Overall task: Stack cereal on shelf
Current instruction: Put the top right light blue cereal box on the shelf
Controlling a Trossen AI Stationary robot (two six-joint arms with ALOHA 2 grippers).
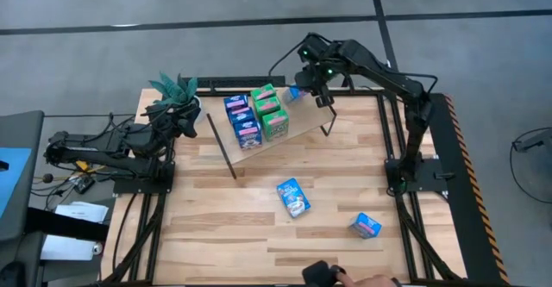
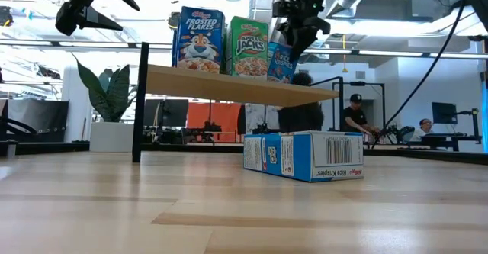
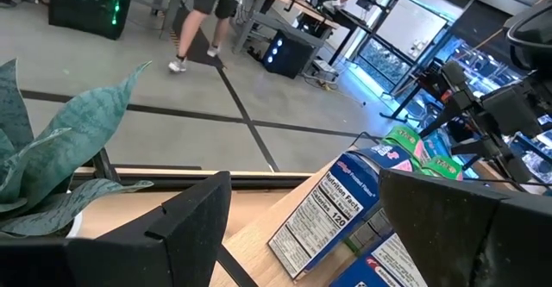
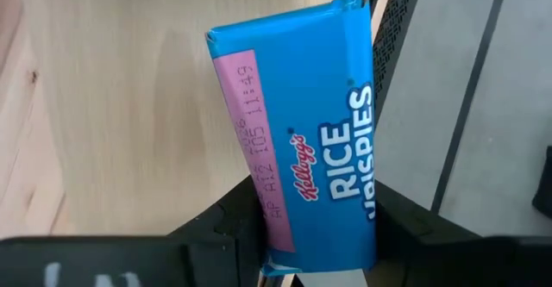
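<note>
The lower edge of the Rice Krispies box in my right gripper is at the shelf board, so the box would stand and my right gripper needs to open.
The shelf (image 1: 345,123) is a tilted light wooden board on black rod legs at the table's far side. Blue boxes (image 1: 243,121) and green boxes (image 1: 272,113) stand on it; in the low view a Frosted Flakes box (image 2: 198,39) and an Apple Jacks box (image 2: 248,46) show upright. My right gripper (image 1: 309,87) is above the shelf's far edge, shut on a blue Rice Krispies box (image 4: 302,140). My left gripper (image 1: 179,119) is open and empty beside the shelf's left end. Two more blue boxes (image 1: 293,196) (image 1: 366,227) lie on the tabletop. My right gripper pinches the Rice Krispies box between its two fingers (image 4: 233,231) at the box's upper end (image 4: 315,235), one finger on each of two opposite faces. The fingers come from above, pointing down (image 2: 301,25). The box hangs upright below them (image 2: 280,62), its bottom at the board; whether it rests there, I cannot tell.
A green potted plant (image 1: 175,90) stands at the table's far left, right by my left gripper. The shelf's black front leg (image 1: 222,146) slants onto the table. A person's hand (image 1: 379,281) and a dark object (image 1: 319,273) show at the table's near edge.
</note>
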